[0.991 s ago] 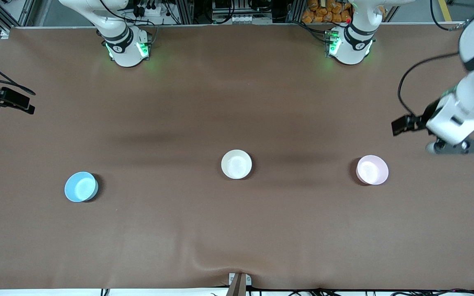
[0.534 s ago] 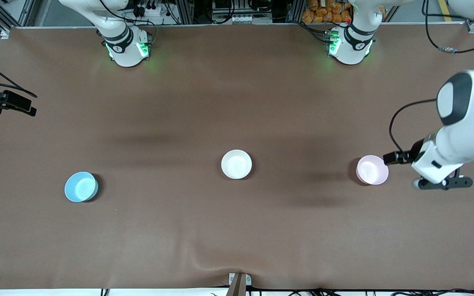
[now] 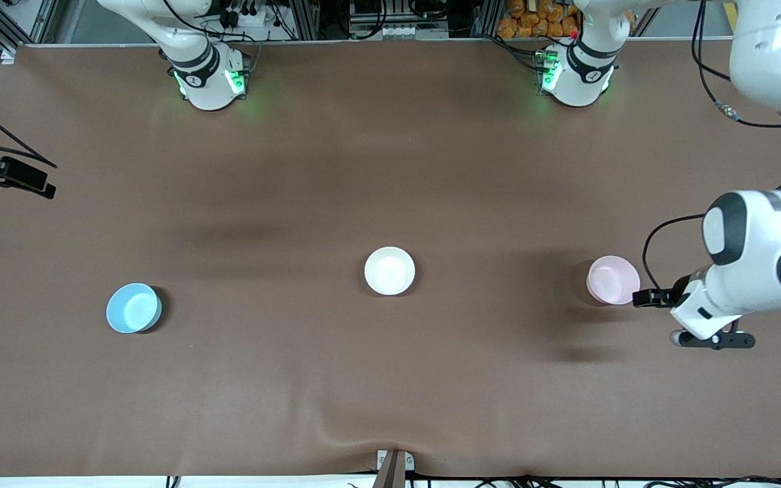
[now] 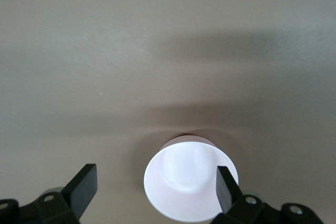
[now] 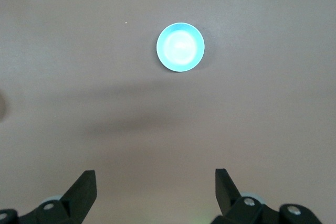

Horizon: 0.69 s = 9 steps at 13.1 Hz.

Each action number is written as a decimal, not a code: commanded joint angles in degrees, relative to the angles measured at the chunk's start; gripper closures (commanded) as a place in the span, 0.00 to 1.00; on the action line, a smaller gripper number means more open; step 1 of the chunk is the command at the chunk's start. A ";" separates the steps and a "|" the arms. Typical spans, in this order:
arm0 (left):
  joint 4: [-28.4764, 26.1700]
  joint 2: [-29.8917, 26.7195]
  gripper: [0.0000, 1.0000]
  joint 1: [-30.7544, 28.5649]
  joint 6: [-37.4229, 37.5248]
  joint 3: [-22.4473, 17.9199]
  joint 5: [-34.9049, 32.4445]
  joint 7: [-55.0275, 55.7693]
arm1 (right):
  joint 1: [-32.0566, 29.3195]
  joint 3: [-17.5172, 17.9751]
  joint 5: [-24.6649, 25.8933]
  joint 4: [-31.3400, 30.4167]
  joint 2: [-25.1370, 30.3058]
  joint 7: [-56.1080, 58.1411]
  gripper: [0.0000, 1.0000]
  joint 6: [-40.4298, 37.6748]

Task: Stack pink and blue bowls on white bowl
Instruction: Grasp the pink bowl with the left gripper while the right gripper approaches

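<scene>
The pink bowl's round opening is too wide for the fingers, so the left gripper will next grab the pink bowl by its thin rim.
The pale pink bowl sits toward the left arm's end of the table. The white bowl sits in the middle. The sky blue bowl sits toward the right arm's end. My left gripper is open and empty, in the air just beside the pink bowl. In the left wrist view, the pink bowl lies below the open left gripper, close to one finger. My right gripper is open and empty, high over bare table, with the blue bowl far below. Only a black part of the right arm's hand shows in the front view.
The brown table cover has a raised wrinkle near its front edge. The two arm bases stand along the back edge. A cable hangs from the left wrist near the pink bowl.
My left arm has swung toward the front camera and come in beside the pink bowl. The right arm's hand has barely shifted. The bowls have not moved.
</scene>
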<state>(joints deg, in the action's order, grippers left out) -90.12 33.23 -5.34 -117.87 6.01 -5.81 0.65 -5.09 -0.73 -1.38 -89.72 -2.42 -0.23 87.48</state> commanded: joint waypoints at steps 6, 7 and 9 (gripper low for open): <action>-12.53 -3.00 0.00 -3.09 -8.25 0.85 -1.39 -0.39 | -0.36 0.56 -0.21 -2.39 -6.79 -0.47 0.00 9.36; -12.80 -2.38 0.00 -3.27 -8.52 0.85 -1.31 -0.99 | -0.01 0.56 -0.21 -2.39 -7.85 -0.47 0.00 10.16; -13.59 -2.46 0.00 -3.27 -8.70 0.85 -1.30 -1.18 | 0.00 0.56 -0.21 -2.39 -9.44 -0.38 0.00 11.74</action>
<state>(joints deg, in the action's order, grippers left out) -101.00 32.44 -7.80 -125.08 6.15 -5.83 -0.06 -4.89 -0.53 -1.41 -92.87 -10.70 -0.23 98.52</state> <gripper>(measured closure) 0.000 0.000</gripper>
